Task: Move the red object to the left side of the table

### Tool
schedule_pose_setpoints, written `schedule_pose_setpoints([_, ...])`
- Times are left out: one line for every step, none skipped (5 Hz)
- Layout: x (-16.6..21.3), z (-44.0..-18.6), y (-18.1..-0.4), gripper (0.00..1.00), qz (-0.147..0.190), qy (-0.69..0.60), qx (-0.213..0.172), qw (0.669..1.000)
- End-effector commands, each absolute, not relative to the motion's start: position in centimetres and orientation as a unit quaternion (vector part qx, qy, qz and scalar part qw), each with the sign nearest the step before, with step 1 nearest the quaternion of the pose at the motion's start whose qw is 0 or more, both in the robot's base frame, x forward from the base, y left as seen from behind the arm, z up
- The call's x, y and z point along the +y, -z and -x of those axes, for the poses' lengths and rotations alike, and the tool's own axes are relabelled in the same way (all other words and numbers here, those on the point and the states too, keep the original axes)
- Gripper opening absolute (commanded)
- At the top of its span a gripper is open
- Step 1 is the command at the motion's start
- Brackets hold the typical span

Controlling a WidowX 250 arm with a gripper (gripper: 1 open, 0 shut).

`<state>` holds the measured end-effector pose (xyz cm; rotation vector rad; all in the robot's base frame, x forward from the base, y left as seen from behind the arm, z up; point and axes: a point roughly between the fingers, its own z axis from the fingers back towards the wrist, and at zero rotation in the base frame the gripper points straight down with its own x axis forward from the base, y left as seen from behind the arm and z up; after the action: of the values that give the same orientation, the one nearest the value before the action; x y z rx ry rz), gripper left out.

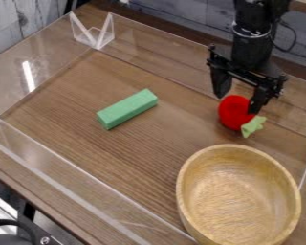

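Observation:
The red object needs to be carried across the table. My gripper should grab its round red body [236, 114] next and leave the green leafy tip free.
The red object [235, 111] is a small round strawberry-like toy with a light green leafy tip [252, 126], lying on the right side of the brown wood-grain table [104, 158]. My black gripper [243, 96] points straight down just above and behind it, jaws open, one finger on each side of the toy's top. Nothing is held. Part of the toy's upper edge is hidden by the fingers.
A green rectangular block [127, 108] lies near the table's middle. A round wooden bowl [239, 198] sits at the front right, close to the toy. Low clear acrylic walls [41, 72] edge the table, with a clear corner bracket [92, 32] at the back left.

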<state>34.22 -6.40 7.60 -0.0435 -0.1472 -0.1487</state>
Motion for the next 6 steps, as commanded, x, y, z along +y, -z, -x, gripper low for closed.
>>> schedule_pose_setpoints([-6.6,-35.3,-8.6,1.00,0.021,0.077,-0.099,0.992])
schedule_pose_setpoints([-6.6,-35.2,-8.8,1.00,0.020,0.079,-0.102,0.991])
schedule_pose_setpoints([-6.6,-35.4,-8.0,1.00,0.019,0.079,-0.096,0.992])
schedule_pose_setpoints([-6.6,-35.7,-7.2,1.00,0.017,0.078,-0.091,0.993])
schedule_pose_setpoints([-6.6,-35.9,-6.6,0.00,0.016,0.075,-0.087,0.993])
schedule_pose_setpoints([-6.3,-35.9,-7.5,0.00,0.019,0.072,-0.092,0.993])
